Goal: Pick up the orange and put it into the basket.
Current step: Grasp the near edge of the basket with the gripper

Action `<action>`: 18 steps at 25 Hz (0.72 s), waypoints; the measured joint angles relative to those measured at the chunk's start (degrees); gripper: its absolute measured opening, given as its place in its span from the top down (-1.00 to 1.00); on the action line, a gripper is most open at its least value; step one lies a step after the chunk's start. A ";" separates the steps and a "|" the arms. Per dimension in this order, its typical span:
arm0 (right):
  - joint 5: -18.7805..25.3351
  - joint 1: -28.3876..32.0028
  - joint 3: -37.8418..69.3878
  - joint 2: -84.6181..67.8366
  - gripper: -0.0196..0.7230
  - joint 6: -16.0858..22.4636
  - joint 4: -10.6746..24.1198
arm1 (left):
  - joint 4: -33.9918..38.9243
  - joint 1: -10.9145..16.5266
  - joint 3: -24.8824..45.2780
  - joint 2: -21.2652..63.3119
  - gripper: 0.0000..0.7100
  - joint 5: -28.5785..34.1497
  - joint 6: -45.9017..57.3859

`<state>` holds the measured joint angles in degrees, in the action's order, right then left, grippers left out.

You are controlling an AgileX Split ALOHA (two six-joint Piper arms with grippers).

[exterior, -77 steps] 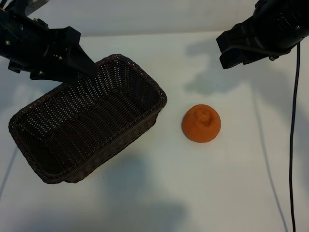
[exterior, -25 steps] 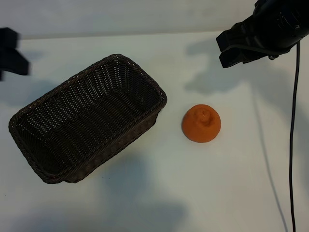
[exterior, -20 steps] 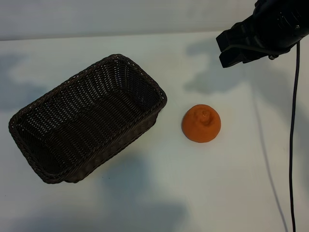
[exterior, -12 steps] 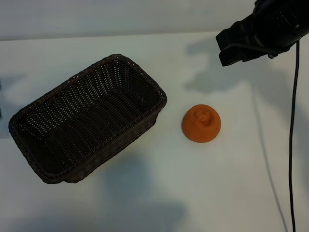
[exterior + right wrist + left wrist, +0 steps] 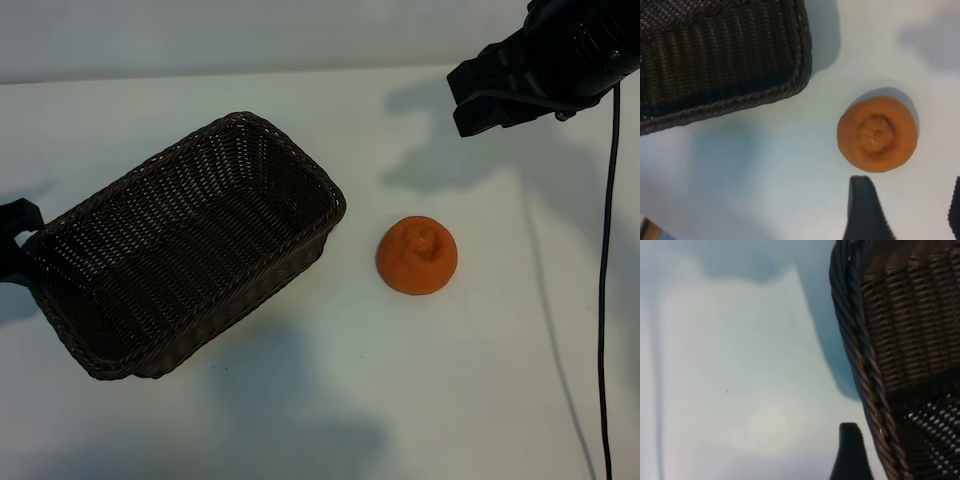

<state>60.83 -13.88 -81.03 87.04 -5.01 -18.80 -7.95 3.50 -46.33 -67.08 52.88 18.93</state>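
Note:
My left gripper should next grab the basket by its thin braided rim (image 5: 35, 245), because the basket is far too wide for my fingers across its body (image 5: 190, 250).
The orange (image 5: 417, 256) rests on the white table, to the right of the dark brown wicker basket (image 5: 290, 160), and nothing touches it. My right gripper (image 5: 463, 100) hangs open above the table's far right, up and behind the orange. In the right wrist view its two fingers (image 5: 861, 212) stand apart with nothing between them, the orange (image 5: 877, 134) just beyond their tips and the basket (image 5: 790, 85) farther off. My left gripper (image 5: 14, 250) pokes in at the left edge beside the basket's left end. One dark finger (image 5: 850, 452) shows just outside the braided rim (image 5: 855, 340); the other is out of frame.
A black cable (image 5: 606, 300) runs down the table's right side. White table surface (image 5: 400, 400) lies in front of the basket and round the orange.
The left arm left the picture at the upper left, then came back in lower down beside the basket's left end. Right arm, orange and basket have stayed put.

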 joint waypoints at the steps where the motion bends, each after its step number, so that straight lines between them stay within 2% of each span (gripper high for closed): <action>1: 0.00 0.00 0.00 0.00 -0.16 0.00 0.00 | 0.12 0.00 0.08 0.00 -0.54 -0.29 0.34; 8: 0.00 0.00 0.00 0.00 -0.16 0.00 0.00 | 1.13 0.00 0.14 -1.62 -0.54 -3.27 3.16; 18: -0.06 0.00 0.00 0.00 -0.16 0.00 -0.05 | 0.40 0.00 0.16 -14.05 -0.54 -8.12 3.50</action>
<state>60.78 -13.88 -81.03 87.04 -5.01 -18.86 -7.55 3.50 -46.17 -81.13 44.76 22.44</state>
